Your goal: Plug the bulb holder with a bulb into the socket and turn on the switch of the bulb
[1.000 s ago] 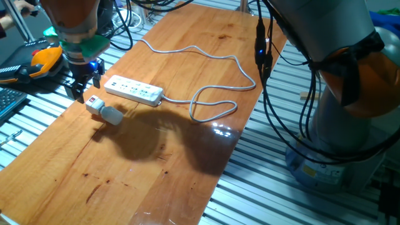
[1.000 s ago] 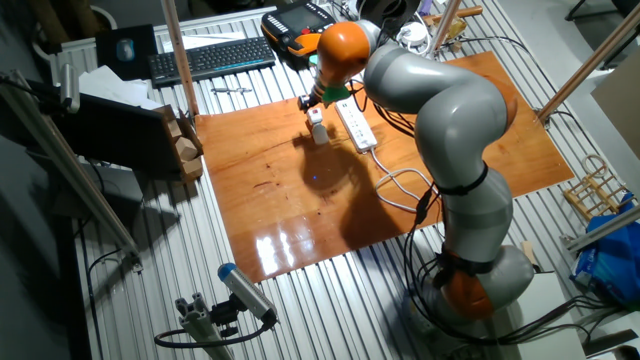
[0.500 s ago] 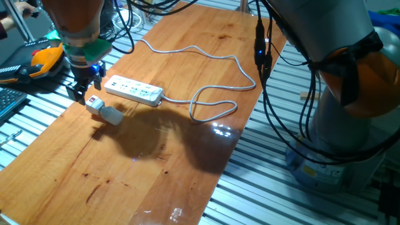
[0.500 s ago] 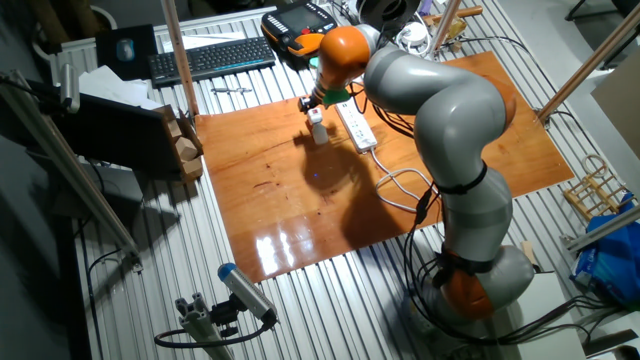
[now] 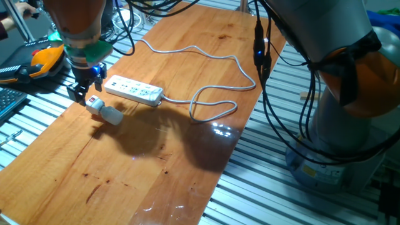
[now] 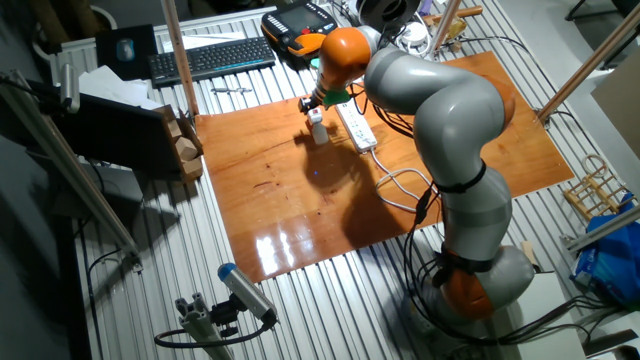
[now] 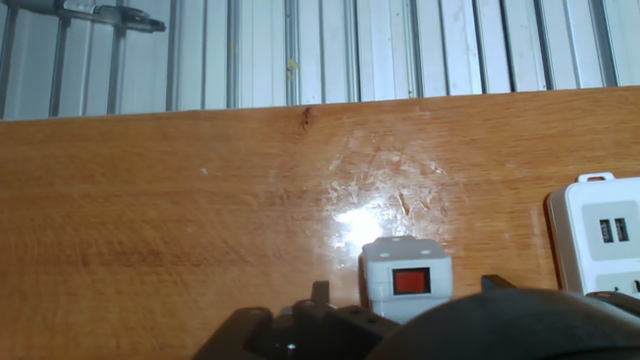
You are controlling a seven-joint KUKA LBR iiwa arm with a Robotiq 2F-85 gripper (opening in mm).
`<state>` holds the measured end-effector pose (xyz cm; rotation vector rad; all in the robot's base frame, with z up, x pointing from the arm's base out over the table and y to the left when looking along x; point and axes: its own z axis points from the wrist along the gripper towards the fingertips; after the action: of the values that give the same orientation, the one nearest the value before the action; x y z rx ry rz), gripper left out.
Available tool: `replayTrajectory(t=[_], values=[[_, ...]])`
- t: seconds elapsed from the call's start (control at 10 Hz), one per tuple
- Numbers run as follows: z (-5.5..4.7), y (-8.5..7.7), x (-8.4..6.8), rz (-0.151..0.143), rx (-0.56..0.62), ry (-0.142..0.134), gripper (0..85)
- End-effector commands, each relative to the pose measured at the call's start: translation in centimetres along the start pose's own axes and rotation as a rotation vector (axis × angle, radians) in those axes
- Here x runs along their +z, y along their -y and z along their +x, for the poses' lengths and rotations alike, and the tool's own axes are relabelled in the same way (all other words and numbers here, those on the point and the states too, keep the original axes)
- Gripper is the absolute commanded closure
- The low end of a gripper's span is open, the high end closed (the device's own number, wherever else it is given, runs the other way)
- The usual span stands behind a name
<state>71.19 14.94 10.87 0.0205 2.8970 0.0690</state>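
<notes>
My gripper is to take the bulb holder by its white switch housing (image 5: 94, 105) next, so that it can plug the bulb into the socket (image 5: 133, 90).
The bulb holder (image 5: 94, 104) lies on its side on the wooden table, a small white box with a red switch, joined to the frosted bulb (image 5: 113, 115). The socket (image 5: 133, 90), a long white power strip, lies just right of it. My gripper (image 5: 84, 89) hangs open just above and behind the holder, nothing between its fingers. From the other side the gripper (image 6: 314, 103) stands over the holder (image 6: 317, 117) and bulb (image 6: 320, 134), beside the socket (image 6: 357, 125). The hand view shows the holder's red switch (image 7: 405, 281) low in the middle and the socket's end (image 7: 600, 243) at right.
The socket's grey cable (image 5: 212, 106) loops across the table to the right. A keyboard (image 6: 212, 57) and an orange pendant (image 6: 297, 28) lie beyond the far table edge. A beige block (image 6: 186, 152) sits at the left edge. Metal slats (image 7: 300, 50) surround the table.
My gripper has shifted slightly over the holder. The holder, bulb and socket have not moved.
</notes>
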Motion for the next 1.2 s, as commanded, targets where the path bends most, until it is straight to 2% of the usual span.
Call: replayTrajectory(t=[0.0, 0.6, 1.1], values=[[0.0, 0.1, 0.1, 0.000, 0.002, 0.000, 17.0], [0.2, 0.4, 1.9, -0.012, -0.012, 0.009, 17.0], [0.3, 0.4, 3.0, -0.011, -0.019, 0.026, 17.0]])
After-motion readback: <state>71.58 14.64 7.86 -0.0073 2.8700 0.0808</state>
